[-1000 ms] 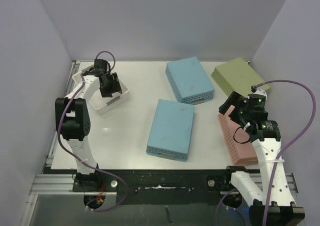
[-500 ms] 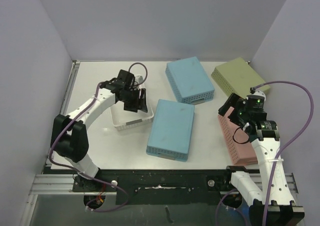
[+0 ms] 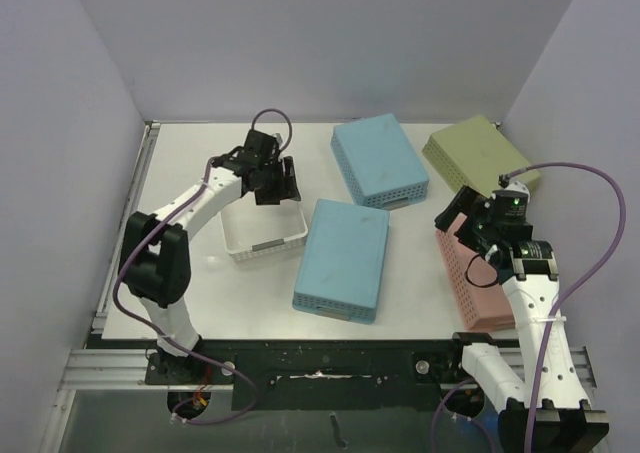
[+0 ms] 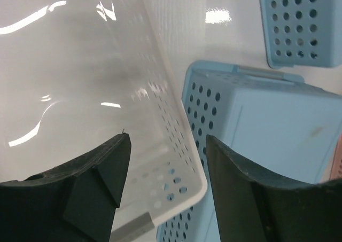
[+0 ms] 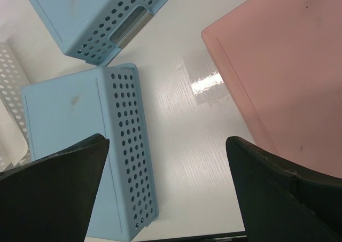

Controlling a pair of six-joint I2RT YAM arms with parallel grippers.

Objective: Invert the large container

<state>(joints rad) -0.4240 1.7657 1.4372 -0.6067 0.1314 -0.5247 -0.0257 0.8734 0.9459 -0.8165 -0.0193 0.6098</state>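
Observation:
Both fingers hover above the white container, over its side rim and short of the perforated side, so my left gripper lowers before closing.
A white perforated container stands open side up at the middle left of the table, close beside a blue container. My left gripper is open over its far right corner. In the left wrist view the white container's side wall and rim run between the spread jaws of the left gripper, and neither finger visibly presses on them. My right gripper is open and empty above bare table, between the blue container and a pink one.
Other containers lie bottom up: a second blue one at the back middle, a green one at the back right, the pink one at the right under my right arm. The near blue container almost touches the white one.
The left arm brought the white container from the far left corner to beside the near blue container. Its gripper now sits at the container's far right corner, jaws apart. The right arm barely moved.

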